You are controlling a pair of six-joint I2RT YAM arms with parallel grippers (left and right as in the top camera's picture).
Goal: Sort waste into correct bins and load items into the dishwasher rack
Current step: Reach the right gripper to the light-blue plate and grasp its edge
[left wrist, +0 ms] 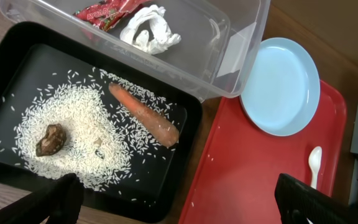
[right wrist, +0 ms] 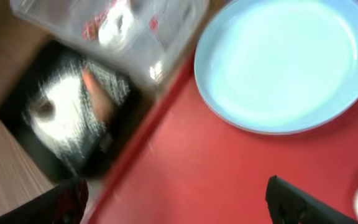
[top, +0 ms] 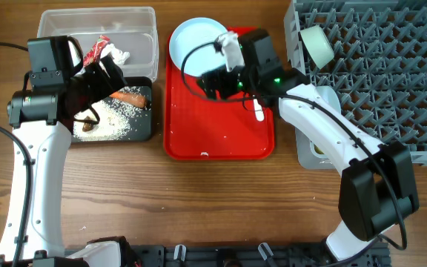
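Observation:
Next, my right gripper grips the pale blue plate (top: 191, 41) by its rim on the grey rack's side, so the opposite edge stays free to load upright.
The clear tub (top: 136, 30) holds the red wrapper (left wrist: 104, 9) and crumpled white paper (left wrist: 149, 30). In the black tray (left wrist: 5, 56) lie rice grains (left wrist: 73, 121), the carrot piece (left wrist: 145, 115) and the dark lump (left wrist: 50, 140). My left gripper (left wrist: 188, 205) hangs open and empty over that tray's back edge. The pale blue plate (top: 191, 41) and white spoon (left wrist: 314, 163) rest on the red tray (top: 221, 137). My right gripper (right wrist: 179, 205) is open and empty above the red tray, just below the plate (right wrist: 284, 62). A mint bowl (top: 317, 44) stands in the grey rack (top: 391, 67).
The right arm stretches from the table's front right across the rack's left side. A pale dish shows at the rack's lower left corner (top: 321, 148), partly under that arm. Bare wood lies in front of both trays. The right wrist view is motion-blurred.

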